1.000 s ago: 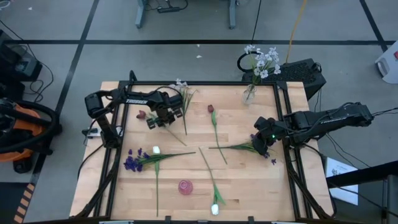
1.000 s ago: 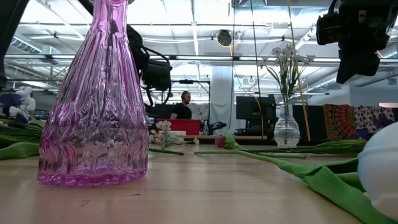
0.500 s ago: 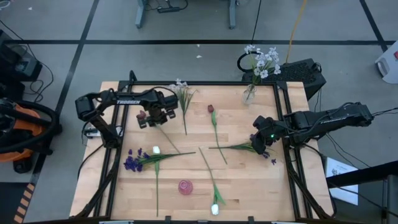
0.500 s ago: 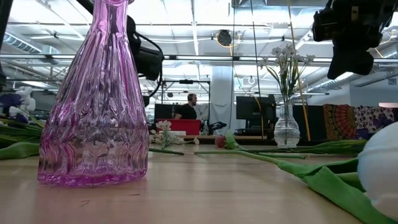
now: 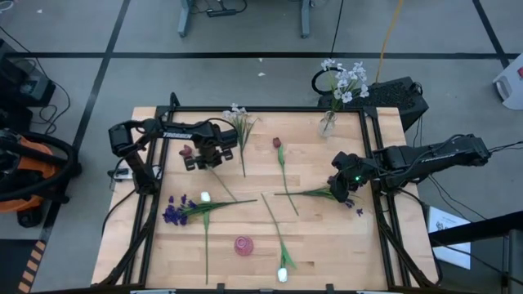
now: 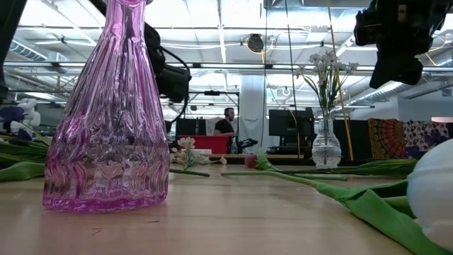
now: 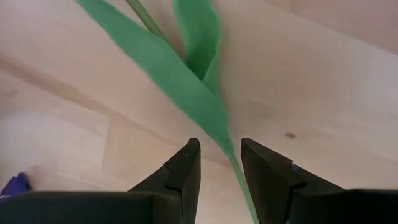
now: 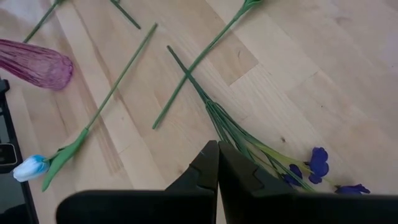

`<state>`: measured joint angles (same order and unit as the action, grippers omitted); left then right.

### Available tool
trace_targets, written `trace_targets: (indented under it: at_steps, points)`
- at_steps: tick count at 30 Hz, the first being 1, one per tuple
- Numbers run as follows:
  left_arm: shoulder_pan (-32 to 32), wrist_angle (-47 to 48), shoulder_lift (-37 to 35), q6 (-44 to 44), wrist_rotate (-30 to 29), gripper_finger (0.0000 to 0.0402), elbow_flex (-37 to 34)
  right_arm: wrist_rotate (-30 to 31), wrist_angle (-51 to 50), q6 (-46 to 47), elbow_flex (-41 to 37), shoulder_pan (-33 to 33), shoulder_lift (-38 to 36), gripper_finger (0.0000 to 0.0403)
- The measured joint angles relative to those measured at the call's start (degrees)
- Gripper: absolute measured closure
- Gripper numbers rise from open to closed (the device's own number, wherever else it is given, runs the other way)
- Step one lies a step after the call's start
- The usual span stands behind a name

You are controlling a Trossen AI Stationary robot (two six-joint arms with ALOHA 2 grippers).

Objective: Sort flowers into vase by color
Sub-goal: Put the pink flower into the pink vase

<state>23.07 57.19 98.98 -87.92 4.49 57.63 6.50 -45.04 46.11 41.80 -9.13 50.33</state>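
Note:
Next, my left gripper grabs the dark red tulip by its green stem (image 5: pixel 216 175) to sort the red flowers into the pink vase (image 5: pixel 243 245).
A dark red tulip lies at the table's far left, bud (image 5: pixel 186 150) outward and stem (image 5: pixel 225 184) running toward the middle. My left gripper (image 5: pixel 208 155) points down over this stem, open. In the left wrist view its fingers (image 7: pixel 217 146) stand either side of the green stem and leaf (image 7: pixel 186 81); I cannot tell if they touch. My right gripper (image 5: pixel 339 192) hangs shut above the stems (image 8: pixel 230 130) of purple flowers (image 8: pixel 317 165) at the right. A pink vase (image 5: pixel 243 245) stands near the front. A clear vase (image 5: pixel 328 122) at the far right holds white sprays (image 5: pixel 347 77).
More flowers lie flat on the wood: a white spray (image 5: pixel 239 114), a second red tulip (image 5: pixel 278 143), a purple cluster (image 5: pixel 173 214) beside a white bud (image 5: pixel 204 197), and a white tulip (image 5: pixel 283 275) at the front. A black frame (image 5: pixel 155 163) borders the table.
My left gripper has swung a little toward the table's left edge and come partway back, tipping slightly, still over the red tulip's stem. The tail of that tulip's stem has shifted a little toward the front and left; the other flowers lie where they were.

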Motion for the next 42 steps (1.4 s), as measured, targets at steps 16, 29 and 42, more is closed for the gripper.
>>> trace_targets:
  at_steps: [16, 29, 42]
  points:
    - [-4.70, -2.27, 1.08, 4.12, -0.78, 0.0390, 0.02, 1.19, 3.31, -1.19, 0.00, 0.01, 0.34, 0.0403]
    - [-10.29, -13.81, -23.27, 17.43, -16.62, 0.0397, 0.01, 0.83, 7.58, -2.29, -0.01, 0.02, 8.04, 0.0403]
    - [-14.00, -23.04, -38.74, 48.36, -18.71, 0.0399, 0.02, 0.76, 22.08, 4.22, -0.02, 0.02, 17.10, 0.0403]
